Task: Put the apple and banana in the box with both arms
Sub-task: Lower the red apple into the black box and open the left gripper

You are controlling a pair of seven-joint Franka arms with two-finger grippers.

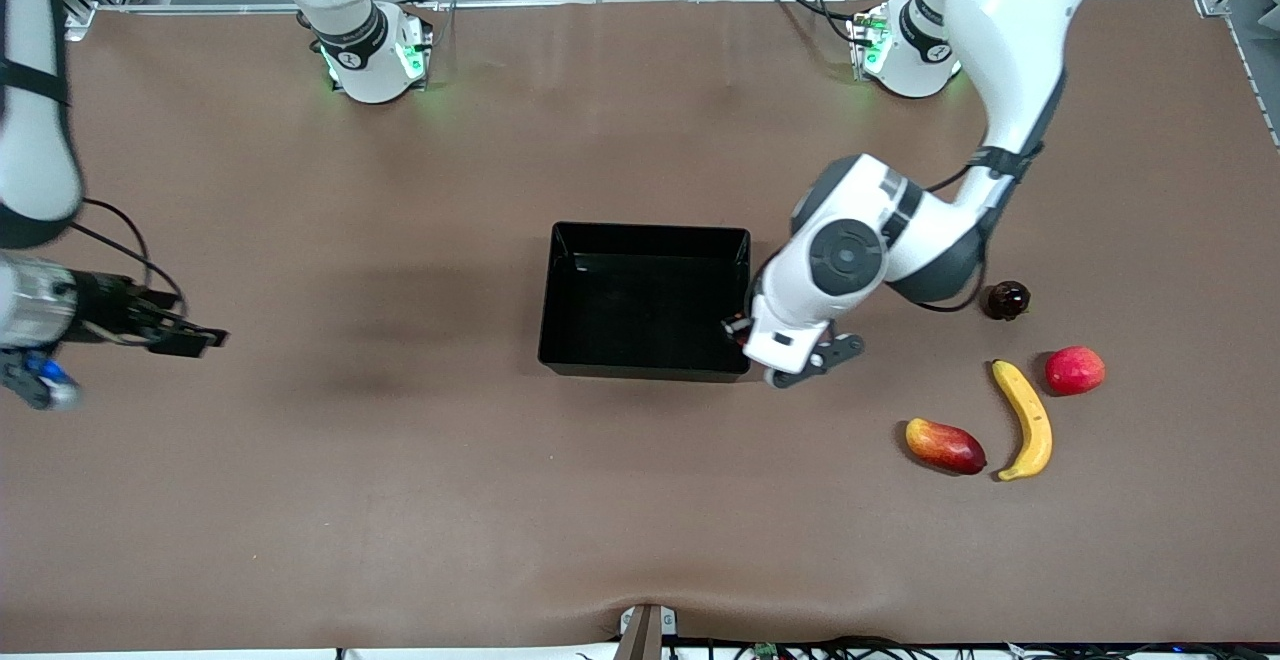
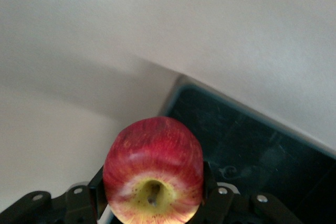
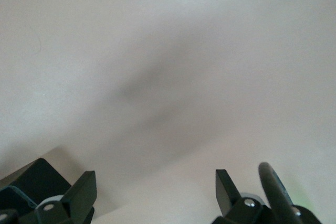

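The apple [image 2: 153, 163] hangs across the box's rim [image 2: 172, 94] in the left wrist view, so it's too early for my left gripper to let go of the apple. It should first move about 10 cm across, farther over the box, and about 12 cm down, then open.
In the left wrist view, a red apple [image 2: 153, 169] with yellow streaks and a pale stem dimple sits between the fingers of my left gripper [image 2: 152, 190], which is shut on it. The gripper [image 1: 741, 331] hangs over the corner of the black box [image 1: 650, 231] at the left arm's end; the arm hides the apple in the front view. The box's floor [image 2: 252, 150] shows empty under the apple. The yellow banana [image 1: 1026, 421] lies on the table toward the left arm's end. My right gripper [image 1: 203, 340] hovers open and empty [image 3: 155, 190] over bare table at the right arm's end.
Beside the banana lie a smooth red fruit [image 1: 1075, 370] and an elongated red-yellow fruit [image 1: 945, 446]. A small dark round fruit [image 1: 1005, 300] sits farther from the front camera than these. A brown mat [image 1: 400, 500] covers the table.
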